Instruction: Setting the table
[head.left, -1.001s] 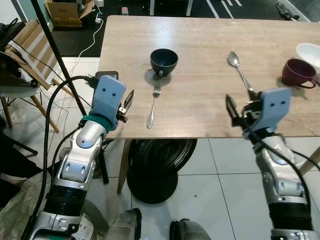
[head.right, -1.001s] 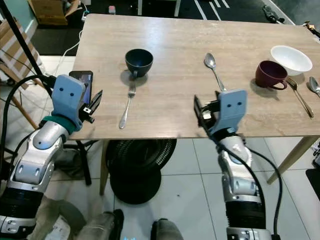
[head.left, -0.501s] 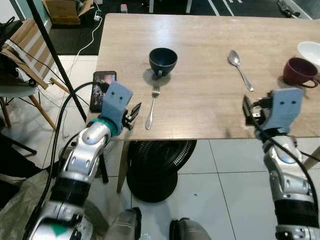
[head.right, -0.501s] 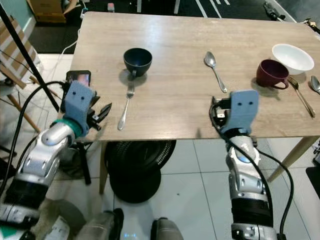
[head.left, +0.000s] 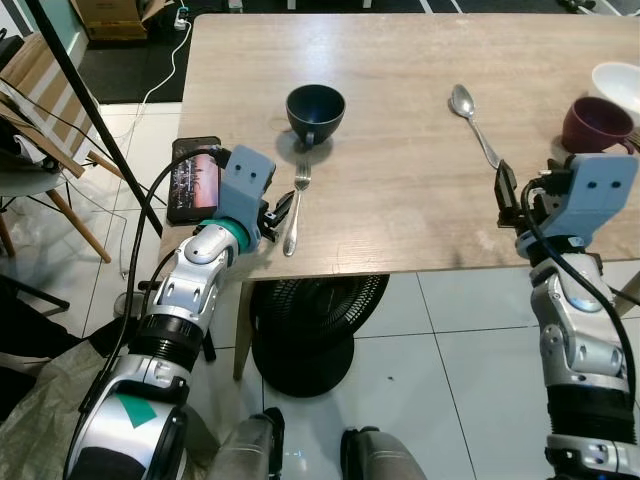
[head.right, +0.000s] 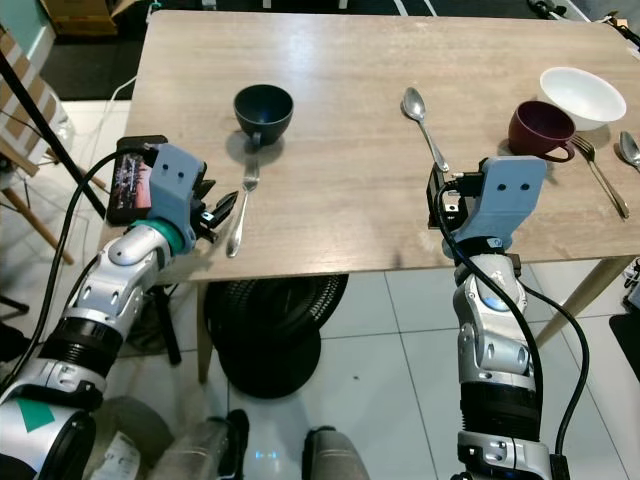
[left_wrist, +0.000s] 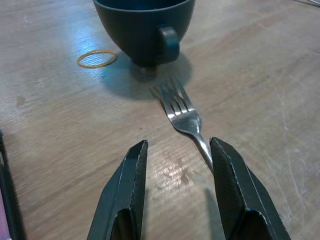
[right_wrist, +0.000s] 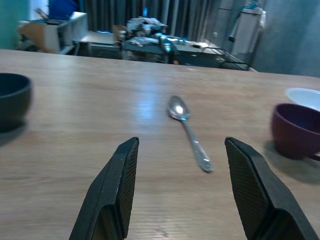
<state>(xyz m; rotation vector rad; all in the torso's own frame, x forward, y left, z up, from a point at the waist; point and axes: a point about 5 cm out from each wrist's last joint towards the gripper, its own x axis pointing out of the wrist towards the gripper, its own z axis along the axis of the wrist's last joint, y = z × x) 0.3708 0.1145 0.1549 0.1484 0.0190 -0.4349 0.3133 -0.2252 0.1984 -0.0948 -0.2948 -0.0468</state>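
Observation:
The fork's pointed teeth are beside the dark blue cup (head.left: 315, 110), so my left gripper will next take hold of the fork by its slim handle (head.left: 293, 224).
A dark blue cup (head.left: 315, 110) stands on the wooden table (head.left: 400, 200), with a fork (head.left: 293, 195) lying just in front of it. My left gripper (head.left: 283, 208) is low over the table's front edge, open. In the left wrist view the fork (left_wrist: 182, 112) lies with its handle running beneath the right finger (left_wrist: 227, 180). A spoon (head.left: 474, 123) lies further right. My right gripper (head.left: 510, 195) is open at the table's edge and points at the spoon (right_wrist: 189, 131). Nothing is held in either gripper.
A maroon cup (head.left: 597, 122) and a white bowl (head.left: 620, 80) stand at the far right, beside a second fork (head.right: 598, 175) and spoon (head.right: 628, 148). A phone (head.left: 193, 178) lies at the table's left edge. A rubber band (left_wrist: 96, 58) lies by the dark cup. A black fan (head.left: 310, 320) stands underneath.
My left gripper has dropped and moved in over the table edge to the fork's handle. My right gripper has shifted right and up to the table edge. The camera has tilted a little.

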